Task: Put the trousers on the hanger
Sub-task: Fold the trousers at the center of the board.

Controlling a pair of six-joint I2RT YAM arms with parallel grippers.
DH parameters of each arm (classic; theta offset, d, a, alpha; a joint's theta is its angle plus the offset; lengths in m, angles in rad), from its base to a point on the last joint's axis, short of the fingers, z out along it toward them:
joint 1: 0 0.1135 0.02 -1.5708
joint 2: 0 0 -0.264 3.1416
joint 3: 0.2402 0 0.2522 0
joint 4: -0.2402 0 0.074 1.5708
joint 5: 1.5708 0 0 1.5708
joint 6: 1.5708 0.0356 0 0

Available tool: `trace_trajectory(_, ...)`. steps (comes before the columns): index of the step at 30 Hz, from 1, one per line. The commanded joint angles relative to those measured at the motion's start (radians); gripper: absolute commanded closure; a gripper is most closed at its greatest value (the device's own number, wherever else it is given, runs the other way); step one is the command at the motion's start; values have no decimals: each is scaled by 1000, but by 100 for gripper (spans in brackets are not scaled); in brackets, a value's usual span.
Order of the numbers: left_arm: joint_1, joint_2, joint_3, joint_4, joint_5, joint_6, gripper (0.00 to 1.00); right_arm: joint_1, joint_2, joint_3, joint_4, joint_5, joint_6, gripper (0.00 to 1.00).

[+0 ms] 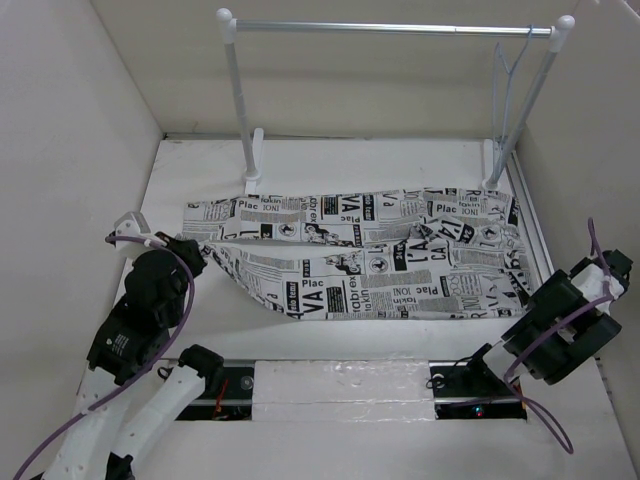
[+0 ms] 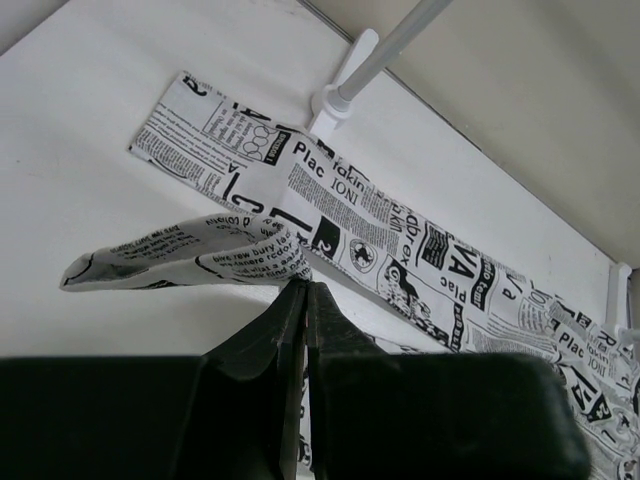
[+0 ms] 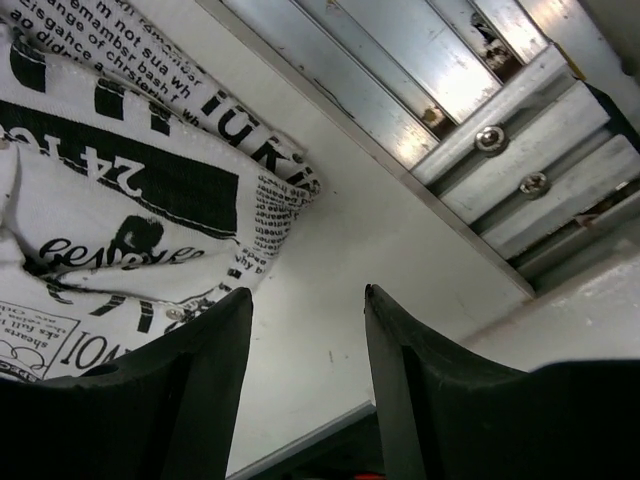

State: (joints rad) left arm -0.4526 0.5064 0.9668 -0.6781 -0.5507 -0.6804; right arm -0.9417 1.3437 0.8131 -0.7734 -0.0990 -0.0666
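Observation:
Next, my right gripper grabs the trousers' near waist corner, opposite the held hem, to fold the trousers lengthwise for the hanger.
The newspaper-print trousers lie spread across the table, legs to the left and waist to the right. My left gripper is shut on the hem end of the near leg. In the left wrist view the pinched leg end folds up off the table at the closed fingertips of the gripper. My right gripper is open and empty just beside the near right waist corner, with only bare table between its tips. The pale blue hanger hangs at the right end of the rail.
A rack with white posts and a silver rail stands at the back; its left foot is close to the far leg. White walls enclose the left, back and right. An aluminium track runs along the right table edge.

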Motion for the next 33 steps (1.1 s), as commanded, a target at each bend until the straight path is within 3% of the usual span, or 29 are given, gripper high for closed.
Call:
trace_trajectory(1,-5,4,24,45,-48,36,100,0,-5,-18,121,-56,24,46)
trace_trajectory(11,-5,34,53,32,-120,25,100,-25,101,-108,332,-193,13,51)
trace_trajectory(15,-5,47,49,29,-150,25,100,-25,126,-104,353,-189,14,76)
trace_trajectory(16,-5,49,46,35,-167,28,100,-25,120,-100,341,-186,16,90)
trace_trajectory(19,-5,64,65,45,-233,62,100,-25,63,-54,278,-157,2,98)
trace_trajectory(25,-5,110,122,100,-403,198,100,125,-43,147,122,27,-68,100)
trace_trajectory(27,-5,135,115,114,-405,206,100,161,-55,187,135,-8,-36,100)
trace_trajectory(33,-5,168,61,155,-393,214,100,320,81,441,108,28,4,100)
